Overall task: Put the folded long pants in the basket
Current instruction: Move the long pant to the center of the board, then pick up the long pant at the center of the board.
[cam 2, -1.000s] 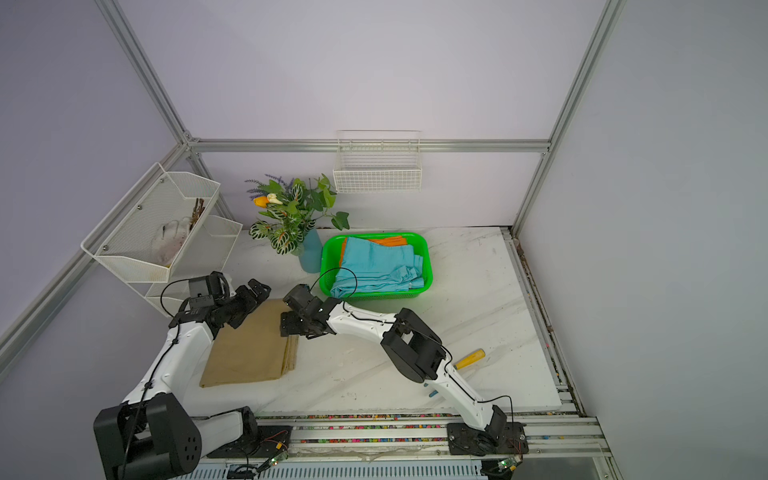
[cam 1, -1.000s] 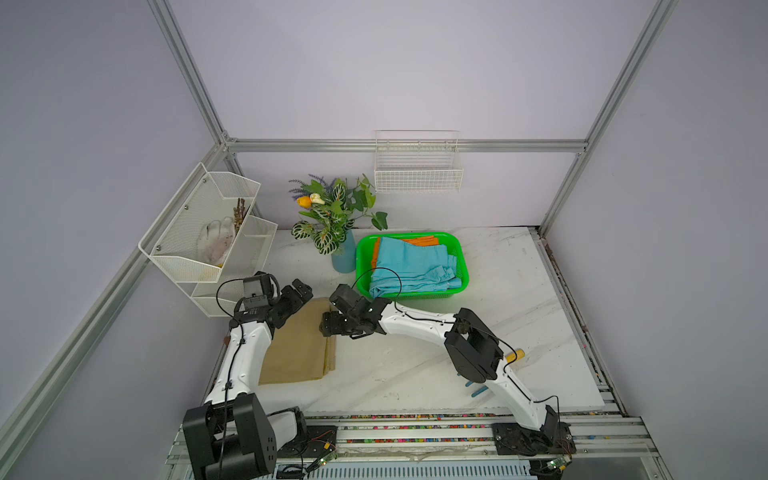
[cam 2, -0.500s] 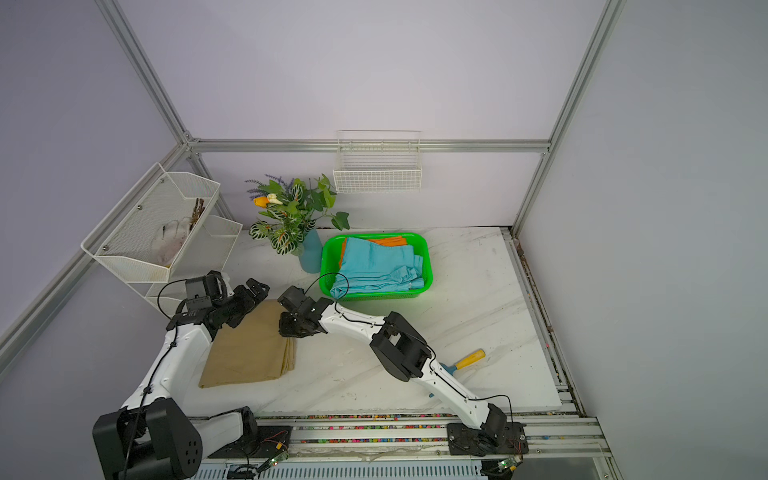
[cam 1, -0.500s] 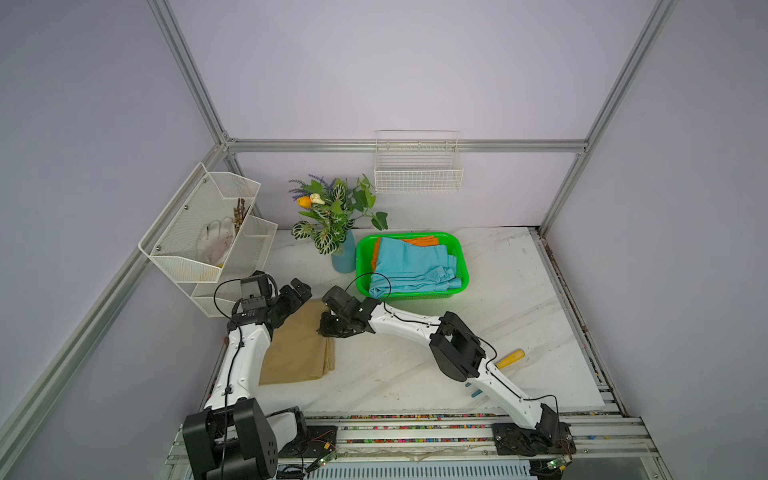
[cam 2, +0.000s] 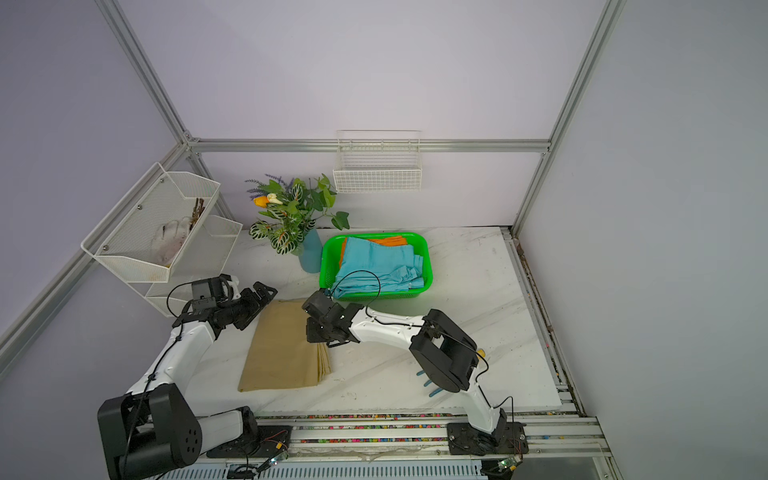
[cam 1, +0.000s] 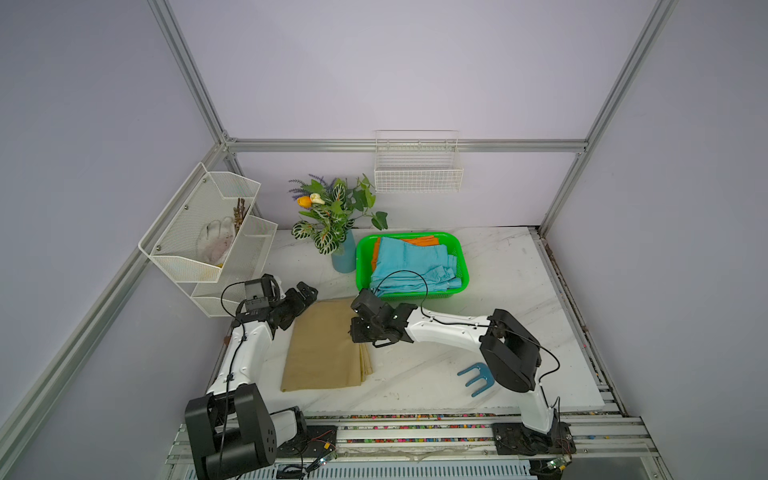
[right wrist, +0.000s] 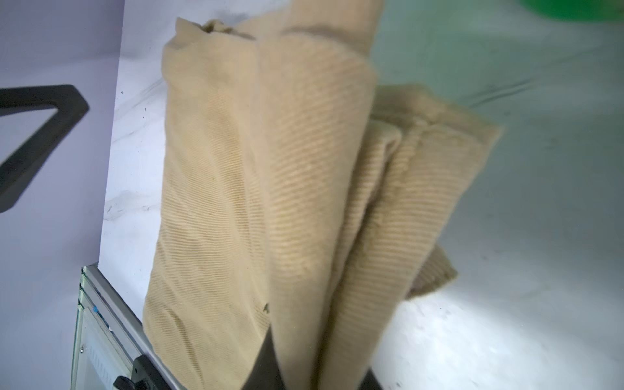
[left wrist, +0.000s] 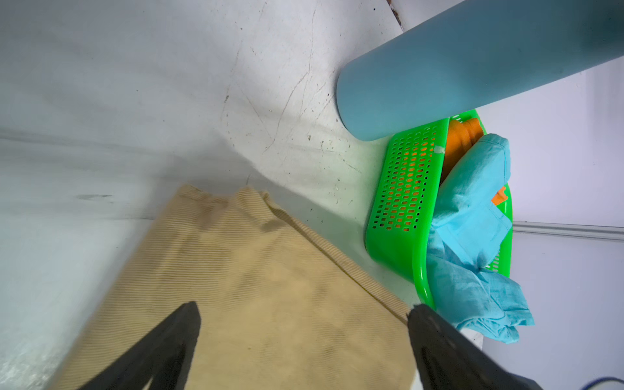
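My left gripper will next grab the tan folded long pants (cam 1: 320,353) by the edge opposite my right gripper, to lay them flat in the basket.
The tan folded long pants (cam 1: 320,353) (cam 2: 282,353) lie flat on the white table, left of and in front of the green basket (cam 1: 360,266) (cam 2: 326,266). Inside the basket, light blue pants (cam 1: 411,262) (cam 2: 378,262) lie on top of orange pants (cam 1: 419,240) (cam 2: 390,240). My right gripper (cam 1: 358,336) (cam 2: 318,332) (right wrist: 319,364) is shut on the tan pants' right edge (right wrist: 304,202), with cloth bunched between its fingers. My left gripper (cam 1: 307,293) (cam 2: 266,293) (left wrist: 304,309) is open just above the tan pants' far left corner (left wrist: 270,287), holding nothing.
A blue vase with a plant (cam 1: 344,257) (left wrist: 439,67) stands just left of the basket. A white mesh rack (cam 1: 208,241) hangs on the left wall and a wire basket (cam 1: 417,166) on the back wall. A blue fork-like tool (cam 1: 476,376) lies under my right arm.
My right gripper has closed on the tan pants' right edge, and that arm's elbow has swung toward the front right. The left arm has barely moved.
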Available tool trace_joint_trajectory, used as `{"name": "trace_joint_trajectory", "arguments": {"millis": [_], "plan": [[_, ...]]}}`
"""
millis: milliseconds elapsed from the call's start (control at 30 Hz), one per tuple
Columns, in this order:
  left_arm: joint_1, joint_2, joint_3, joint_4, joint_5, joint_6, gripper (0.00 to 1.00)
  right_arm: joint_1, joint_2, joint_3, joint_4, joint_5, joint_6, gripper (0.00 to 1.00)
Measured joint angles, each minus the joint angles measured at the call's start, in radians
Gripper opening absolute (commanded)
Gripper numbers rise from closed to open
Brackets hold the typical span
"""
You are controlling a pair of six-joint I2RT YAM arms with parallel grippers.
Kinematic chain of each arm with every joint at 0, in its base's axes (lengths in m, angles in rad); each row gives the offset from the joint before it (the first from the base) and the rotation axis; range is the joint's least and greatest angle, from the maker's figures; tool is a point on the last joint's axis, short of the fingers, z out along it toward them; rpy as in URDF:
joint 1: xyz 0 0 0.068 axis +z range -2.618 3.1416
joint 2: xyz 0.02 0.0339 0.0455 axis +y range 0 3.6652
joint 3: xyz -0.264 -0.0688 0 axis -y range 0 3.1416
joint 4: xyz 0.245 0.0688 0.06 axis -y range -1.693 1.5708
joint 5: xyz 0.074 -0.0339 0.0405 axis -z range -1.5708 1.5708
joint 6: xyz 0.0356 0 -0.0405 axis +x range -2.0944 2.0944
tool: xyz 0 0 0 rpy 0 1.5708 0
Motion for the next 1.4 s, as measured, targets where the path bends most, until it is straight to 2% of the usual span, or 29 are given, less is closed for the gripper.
{"name": "trace_joint_trajectory", "arguments": {"millis": [200,333,500,667,900,1000,1133,1167,1300,1400], "plan": [[-0.018,0.018,-0.044,0.031,0.052,0.002,1.00,-0.066,-0.131,-0.184,-0.006,0.022,-0.047,0.00],[-0.105,0.039,-0.082,0.039,0.055,0.002,1.00,-0.106,-0.171,-0.274,-0.017,0.036,-0.080,0.00],[-0.216,0.090,-0.111,0.055,0.053,0.000,0.99,-0.128,-0.175,-0.281,-0.076,0.086,-0.125,0.00],[-0.260,0.156,-0.122,0.068,0.031,0.000,0.92,-0.129,-0.179,-0.276,-0.132,0.142,-0.157,0.00],[-0.318,0.187,-0.158,0.133,0.008,-0.009,0.82,-0.130,-0.182,-0.276,-0.137,0.145,-0.167,0.00],[-0.350,0.188,-0.179,0.179,0.008,-0.027,0.61,-0.132,-0.182,-0.276,-0.137,0.139,-0.169,0.00],[-0.377,0.195,-0.201,0.200,0.008,-0.045,0.08,-0.134,-0.181,-0.276,-0.137,0.127,-0.170,0.00],[-0.379,0.196,-0.203,0.204,0.011,-0.048,0.00,-0.134,-0.182,-0.276,-0.136,0.120,-0.170,0.00],[-0.384,0.166,-0.208,0.199,0.018,-0.064,0.00,-0.134,-0.182,-0.276,-0.135,0.106,-0.174,0.00],[-0.394,0.094,-0.212,0.166,0.019,-0.080,0.00,-0.126,-0.190,-0.286,-0.126,0.106,-0.182,0.00]]}}
